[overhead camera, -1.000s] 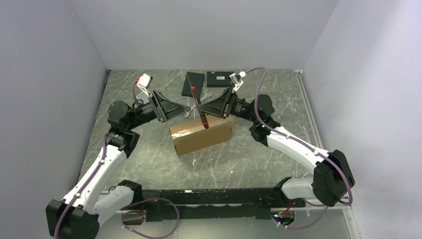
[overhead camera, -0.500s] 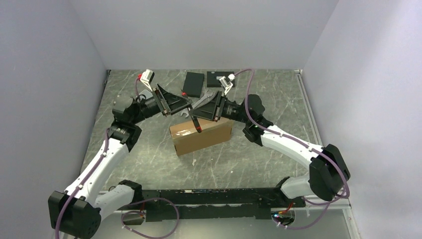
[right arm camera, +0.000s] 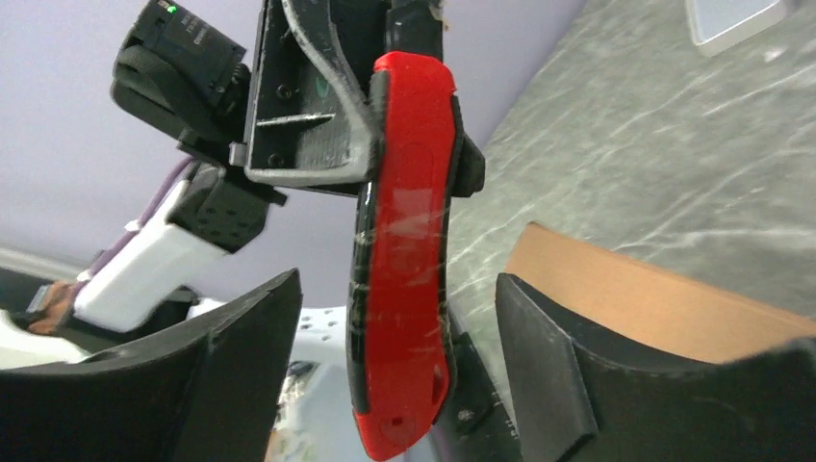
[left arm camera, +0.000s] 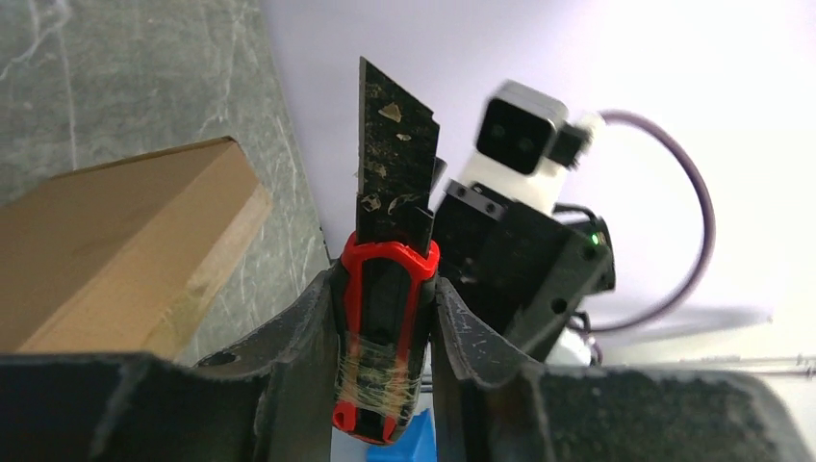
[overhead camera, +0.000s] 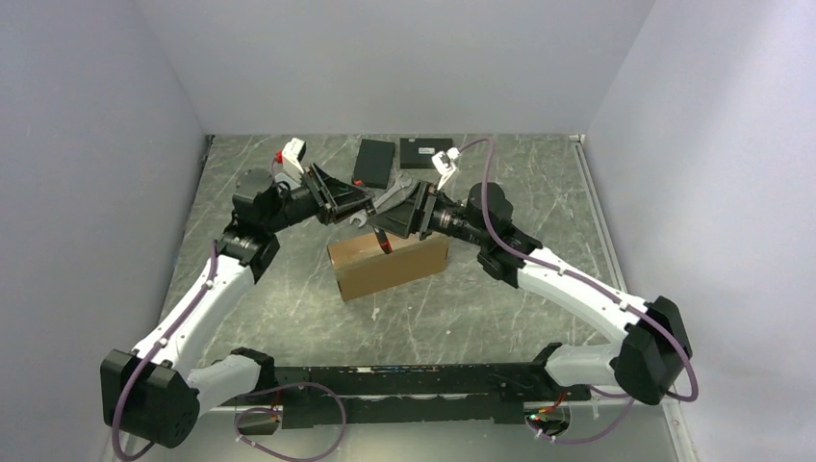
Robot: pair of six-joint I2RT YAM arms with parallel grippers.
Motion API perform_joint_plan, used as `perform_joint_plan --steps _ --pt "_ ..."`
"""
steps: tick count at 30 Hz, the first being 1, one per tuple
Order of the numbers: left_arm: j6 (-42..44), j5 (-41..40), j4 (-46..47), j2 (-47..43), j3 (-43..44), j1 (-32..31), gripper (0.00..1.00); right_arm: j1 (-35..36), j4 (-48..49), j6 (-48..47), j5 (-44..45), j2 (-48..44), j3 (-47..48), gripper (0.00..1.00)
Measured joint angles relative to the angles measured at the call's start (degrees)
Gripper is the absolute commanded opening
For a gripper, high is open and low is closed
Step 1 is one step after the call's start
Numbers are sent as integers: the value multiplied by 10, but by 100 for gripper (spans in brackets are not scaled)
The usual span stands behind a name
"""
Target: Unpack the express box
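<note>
My right gripper grabs the utility knife by its red handle (overhead camera: 383,242) next, since that leaves the knife's blade free to slit the express box (overhead camera: 390,265).
The express box (overhead camera: 390,265), plain brown cardboard with its lid down, lies in the middle of the table; it also shows as the box (left arm camera: 125,260) and the box (right arm camera: 654,289) in the wrist views. Above its far edge both arms meet at a red and black utility knife (overhead camera: 382,236). My left gripper (overhead camera: 364,214) is shut on the knife (left arm camera: 385,327), whose blade points up past the jaws. My right gripper (overhead camera: 393,214) is open: its fingers (right arm camera: 255,327) stand apart on both sides of the knife handle (right arm camera: 404,279) without touching it.
Two flat black boxes (overhead camera: 374,163) (overhead camera: 426,152) lie on the table behind the arms, near the back wall. Grey walls close in the marbled table (overhead camera: 481,308) on three sides. The right wrist's camera (left arm camera: 520,135) is close in front of the left gripper.
The left gripper has moved in and closed on the knife. The right gripper, which held the knife before, has opened and let go of it.
</note>
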Motion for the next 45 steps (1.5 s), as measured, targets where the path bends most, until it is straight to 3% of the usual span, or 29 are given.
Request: perform_joint_plan --steps 2,7,9,13,16,21,26,30,35,39,41,42,43,44,45 --pt "-11 -9 -21 13 10 0 0 3 -44 -42 27 -17 5 99" --pt "-60 -14 -50 40 23 2 0 36 -116 -173 138 -73 2 100" --pt "-78 -13 -66 51 28 2 0 84 -109 -238 195 -103 -16 100" --pt "-124 -12 -86 63 28 2 0 199 -38 -404 330 -136 -74 100" --pt "-170 -8 -59 63 11 2 0 270 72 -551 445 -96 -111 98" --pt "-221 -3 -42 62 -8 3 0 298 255 -712 559 21 -131 93" --pt "-248 -2 -35 36 -11 3 0 297 381 -787 614 76 -130 78" --pt "-275 5 -2 27 -24 3 0 292 456 -812 629 97 -123 55" --pt "-297 9 16 28 -38 3 0 279 476 -806 628 102 -111 60" --pt "-307 8 22 28 -38 3 0 275 477 -800 627 104 -100 52" --pt "-309 7 27 28 -38 3 0 274 478 -796 625 109 -94 42" --pt "-311 6 31 28 -38 3 0 274 478 -794 626 114 -89 29" --pt "-313 4 35 28 -38 3 0 274 478 -793 624 117 -84 9" --pt "-315 2 37 28 -38 4 1 274 477 -792 618 122 -80 0" --pt "-314 0 39 28 -38 4 14 275 476 -794 617 125 -78 0"
